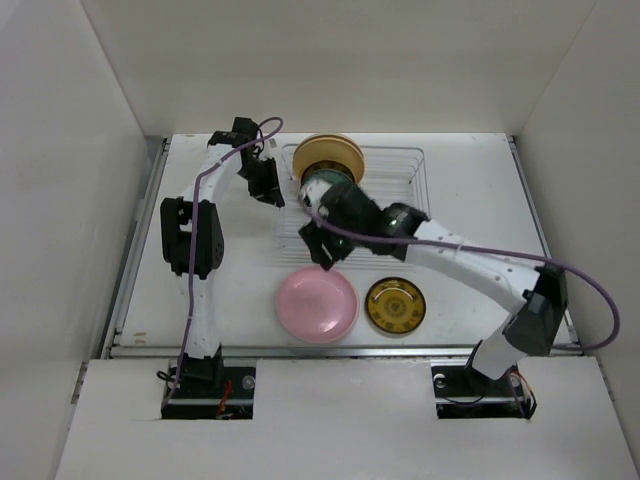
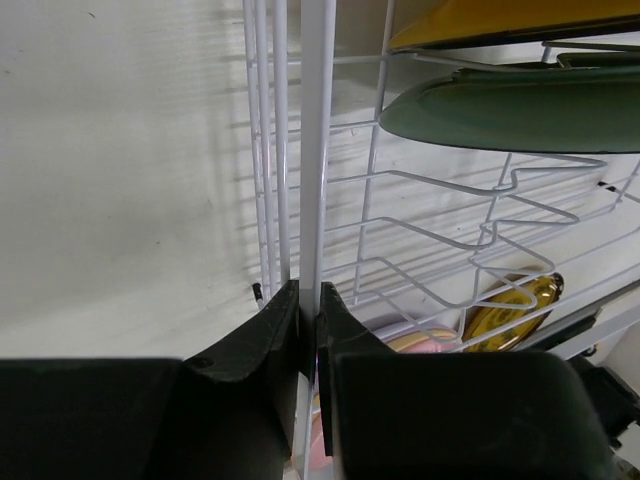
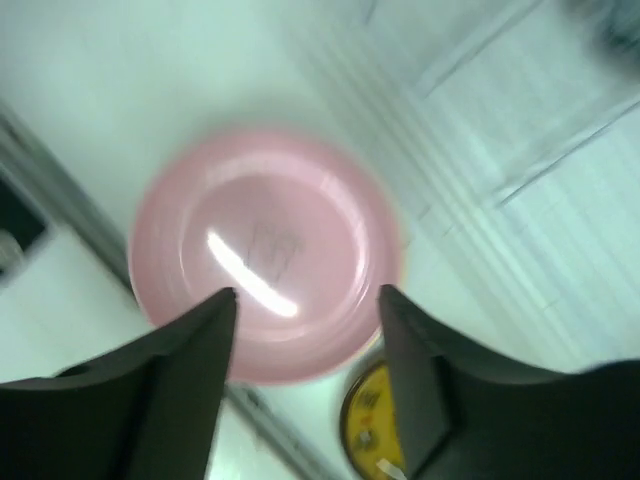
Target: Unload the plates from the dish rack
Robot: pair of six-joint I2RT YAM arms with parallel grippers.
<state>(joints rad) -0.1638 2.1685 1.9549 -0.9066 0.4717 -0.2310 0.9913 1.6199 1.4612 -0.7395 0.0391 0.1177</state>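
I should next take hold of the green plate's rim (image 1: 352,180) on the side away from my left gripper, using my right gripper. The plate should then be unloaded flat onto the dark-yellow plate (image 1: 395,305).
The wire dish rack (image 1: 400,175) stands at the back middle of the table. Tan and cream plates (image 1: 325,155) stand upright in its left end, with a dark green plate (image 1: 322,186) in front of them. A pink plate (image 1: 317,305) and a small dark-yellow patterned plate (image 1: 395,305) lie flat in front of the rack. My left gripper (image 1: 270,190) is shut on the rack's left rim wire (image 2: 318,150), seen between its jaws (image 2: 309,295). My right gripper (image 1: 318,248) is open and empty, above the pink plate (image 3: 265,255), by the rack's front edge.
White walls close in the table on the left, back and right. The left wrist view shows the green plate (image 2: 520,110) and a tan-orange one (image 2: 500,20) in the rack. The yellow plate (image 3: 375,430) shows by my right finger.
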